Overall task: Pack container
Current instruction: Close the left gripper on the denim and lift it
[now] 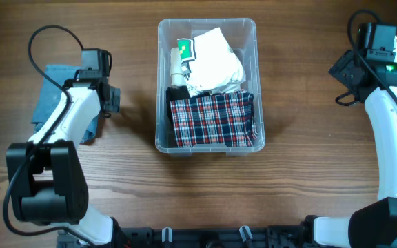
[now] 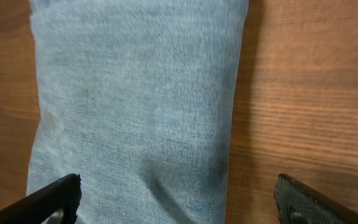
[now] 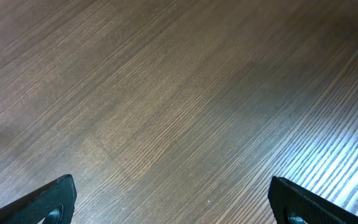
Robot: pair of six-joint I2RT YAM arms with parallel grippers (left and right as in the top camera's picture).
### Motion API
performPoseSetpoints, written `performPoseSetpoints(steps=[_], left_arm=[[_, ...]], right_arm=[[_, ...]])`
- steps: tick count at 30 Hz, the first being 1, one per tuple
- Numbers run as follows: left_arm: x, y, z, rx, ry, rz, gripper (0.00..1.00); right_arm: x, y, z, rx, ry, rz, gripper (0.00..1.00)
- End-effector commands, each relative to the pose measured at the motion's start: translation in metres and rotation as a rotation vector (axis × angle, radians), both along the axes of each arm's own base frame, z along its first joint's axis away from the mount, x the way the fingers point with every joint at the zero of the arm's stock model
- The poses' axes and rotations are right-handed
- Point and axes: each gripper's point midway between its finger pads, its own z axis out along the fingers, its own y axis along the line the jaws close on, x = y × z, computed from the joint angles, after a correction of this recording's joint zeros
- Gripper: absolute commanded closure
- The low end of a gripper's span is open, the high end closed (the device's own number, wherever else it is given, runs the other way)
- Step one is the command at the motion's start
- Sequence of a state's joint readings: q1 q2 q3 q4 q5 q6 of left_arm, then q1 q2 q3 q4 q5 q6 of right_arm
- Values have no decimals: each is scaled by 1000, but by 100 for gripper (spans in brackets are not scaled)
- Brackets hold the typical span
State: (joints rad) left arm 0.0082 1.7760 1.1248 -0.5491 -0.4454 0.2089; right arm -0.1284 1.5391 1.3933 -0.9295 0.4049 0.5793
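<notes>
My left gripper should next grab the folded denim (image 1: 47,96) by its long edge facing the container, layers pinched together, so it stays folded for packing inside.
The container (image 1: 161,83), a clear plastic bin, stands at the table's middle. Inside it lie a folded red plaid cloth (image 1: 212,120) at the near end, white cloth (image 1: 216,62) with a green patch at the far end, and a rolled cream cloth (image 1: 180,58) along the left wall. Folded light-blue denim (image 1: 47,96) lies on the table at the left. My left gripper (image 1: 94,103) hangs over it, open and empty (image 2: 177,190); one finger is above the denim (image 2: 135,93), the other past its edge. My right gripper (image 1: 353,72) is open and empty over bare wood (image 3: 172,190) at the far right.
The table is brown wood (image 1: 309,138). Black cables loop from both arms (image 1: 43,34). The arm bases stand at the near edge on both sides.
</notes>
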Motion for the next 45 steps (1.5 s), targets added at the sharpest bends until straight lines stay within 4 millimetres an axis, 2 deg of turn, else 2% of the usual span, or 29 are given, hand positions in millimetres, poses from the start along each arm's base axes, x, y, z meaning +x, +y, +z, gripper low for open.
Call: performPoseSetpoints(steps=[1, 6, 14, 17, 18, 22, 27, 29, 34, 37, 41, 45], left_arm=[[-3, 1, -12, 19, 50, -18, 0], [-8, 6, -27, 40, 98, -8, 1], [-14, 25, -38, 106, 141, 38, 1], [-18, 35, -39, 107, 148, 62, 1], [-22, 49, -37, 130, 151, 99, 0], [-26, 62, -38, 126, 153, 135, 1], [-26, 64, -41, 82, 144, 144, 2], [-24, 59, -44, 47, 137, 133, 8], [-18, 54, -46, 12, 113, 122, 31], [-16, 54, -45, 13, 103, 123, 50], [-11, 55, -44, 14, 79, 128, 83], [-6, 55, -40, -9, 18, 204, 96]], right_arm=[[-2, -4, -6, -8, 16, -14, 0], [-2, -4, -6, -8, 16, -14, 0], [-2, -4, -6, -8, 16, -14, 0], [-2, -4, -6, -8, 16, -13, 0], [-2, -4, -6, -8, 16, -14, 0], [-2, -4, -6, -8, 16, -13, 0], [-2, -4, -6, -8, 16, -13, 0], [-2, -4, -6, -8, 16, -14, 0], [-2, -4, -6, -8, 16, -13, 0], [-2, -4, -6, -8, 16, -13, 1], [-2, -4, -6, -8, 16, -14, 0], [-2, -4, -6, -8, 16, -14, 0]])
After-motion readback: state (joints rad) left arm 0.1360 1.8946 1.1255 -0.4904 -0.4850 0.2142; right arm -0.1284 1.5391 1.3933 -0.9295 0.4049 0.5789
